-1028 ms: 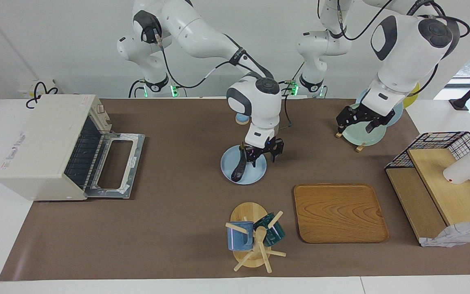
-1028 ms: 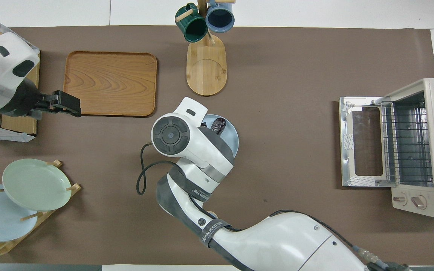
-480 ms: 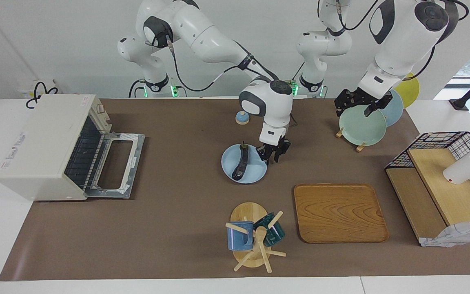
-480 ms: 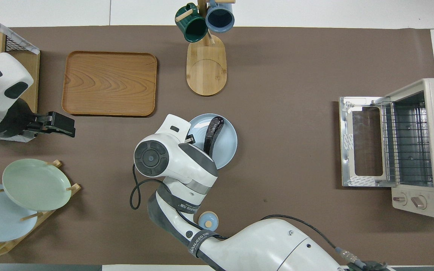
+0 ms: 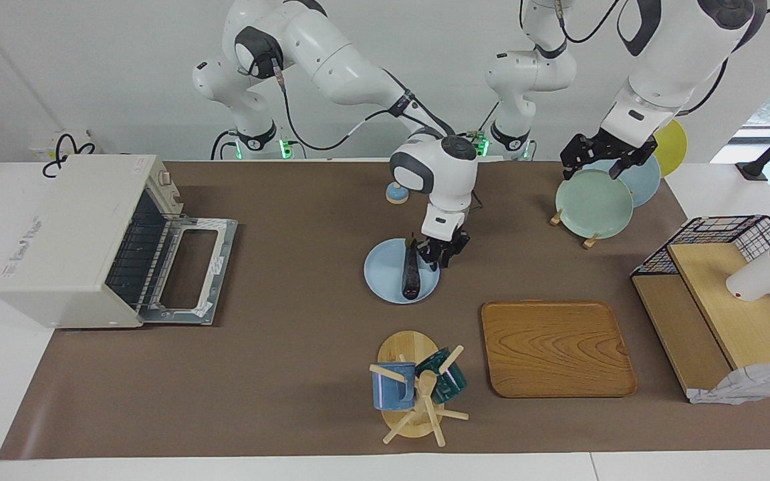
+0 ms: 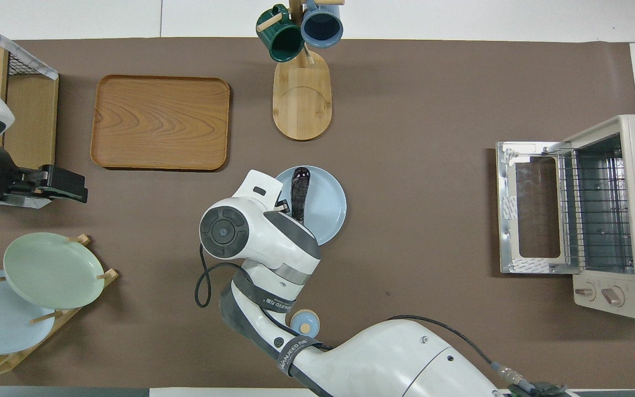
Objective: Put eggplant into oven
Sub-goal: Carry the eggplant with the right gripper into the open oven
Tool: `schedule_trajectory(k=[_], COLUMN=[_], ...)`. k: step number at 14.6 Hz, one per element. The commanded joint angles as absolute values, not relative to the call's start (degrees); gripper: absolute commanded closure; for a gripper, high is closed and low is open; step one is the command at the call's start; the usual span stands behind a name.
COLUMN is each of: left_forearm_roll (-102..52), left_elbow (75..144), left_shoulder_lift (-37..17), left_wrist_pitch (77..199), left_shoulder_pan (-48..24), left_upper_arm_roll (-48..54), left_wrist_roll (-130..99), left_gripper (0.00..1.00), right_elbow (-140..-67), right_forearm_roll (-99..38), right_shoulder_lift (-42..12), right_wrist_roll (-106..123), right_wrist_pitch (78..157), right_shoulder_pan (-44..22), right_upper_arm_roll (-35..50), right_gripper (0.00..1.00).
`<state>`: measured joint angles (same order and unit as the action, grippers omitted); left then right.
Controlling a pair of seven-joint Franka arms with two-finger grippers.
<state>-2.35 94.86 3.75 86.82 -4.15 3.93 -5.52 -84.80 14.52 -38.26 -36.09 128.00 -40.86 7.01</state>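
Observation:
I should bring the eggplant into the oven (image 6: pixel 596 205) next, so I need to grab the light blue plate by its rim (image 6: pixel 288 173) with my right gripper.
The eggplant (image 5: pixel 411 275) lies on a light blue plate (image 5: pixel 385 277) in the middle of the table; it also shows in the overhead view (image 6: pixel 298 190). My right gripper (image 5: pixel 440 254) hangs low over the plate's rim, right beside the eggplant's stem end, jaws apart; I cannot tell if it touches it. The white oven (image 5: pixel 71 234) stands at the right arm's end of the table, its door (image 5: pixel 188 270) dropped open and its wire rack (image 6: pixel 598 215) showing. My left gripper (image 5: pixel 599 159) is up in the air over the plate rack.
A plate rack holds a green plate (image 5: pixel 592 204). A wooden tray (image 5: pixel 555 347) and a mug tree (image 5: pixel 415 391) lie farther from the robots than the blue plate. A wire basket with wooden shelves (image 5: pixel 706 321) stands at the left arm's end. A small blue knob (image 5: pixel 396 194) sits near the robots.
The right gripper came down beside the eggplant. The eggplant turned on the plate toward the gripper. The left gripper rose and drew back over the plate rack.

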Motion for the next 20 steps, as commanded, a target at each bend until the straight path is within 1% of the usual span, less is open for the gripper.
schedule_trajectory(k=[1,3,5,8,10,12,14,16,19,20], left_forearm_roll=[-1.23,-1.14,-1.06,-0.79,0.17,0.18,0.18,0.09,0.09,0.09], left_elbow=[92.99,93.77,94.39,94.39,94.39,94.31,94.31,94.39,94.66,94.75], left_shoulder_lift=[3.16,3.16,3.25,3.25,3.25,3.25,3.25,3.43,3.6,3.6], left_wrist_pitch=[85.6,88.14,88.86,88.77,88.59,88.51,88.59,88.68,88.68,88.59], left_shoulder_pan=[-4.31,-4.39,-4.39,-4.48,-4.48,-4.48,-4.48,-4.39,-4.39,-4.39], left_upper_arm_roll=[3.69,3.6,3.43,3.43,3.52,3.52,3.6,3.6,3.52,3.52], left_wrist_roll=[-4.75,-4.05,-3.69,-3.69,-3.69,-3.69,-3.78,-3.87,-4.22,-4.31], left_gripper=[0.0,0.0,0.0,0.0,0.0,0.0,0.0,0.0,0.0,0.0], right_elbow=[-85.17,-84.21,-83.67,-83.93,-84.46,-85.86,-91.46,-100.15,-105.36,-107.29], right_forearm_roll=[16.08,17.3,18.02,19.33,23.53,24.17,24.17,23.91,23.38,22.94], right_shoulder_lift=[-37.53,-37.27,-35.34,-31.92,-29.81,-26.74,-21.47,-14.36,-11.08,-9.77], right_wrist_roll=[-37.62,-37.53,-37.27,-36.83,-36.83,-35.95,-33.15,-28.33,-21.29,-19.27], right_wrist_pitch=[126.13,122.98,120.59,115.07,109.63,104.88,103.71,104.67,105.29,106.69], right_shoulder_pan=[-40.61,-40.52,-39.29,-34.9,-32.97,-29.64,-25.86,-19.11,-12.06,-9.26], right_upper_arm_roll=[7.21,7.03,6.86,6.59,6.68,6.85,6.86,6.94,6.94,7.03], right_gripper=[1.0,1.0,1.0,1.0,1.0,1.0,1.0,1.0,1.0,1.0])
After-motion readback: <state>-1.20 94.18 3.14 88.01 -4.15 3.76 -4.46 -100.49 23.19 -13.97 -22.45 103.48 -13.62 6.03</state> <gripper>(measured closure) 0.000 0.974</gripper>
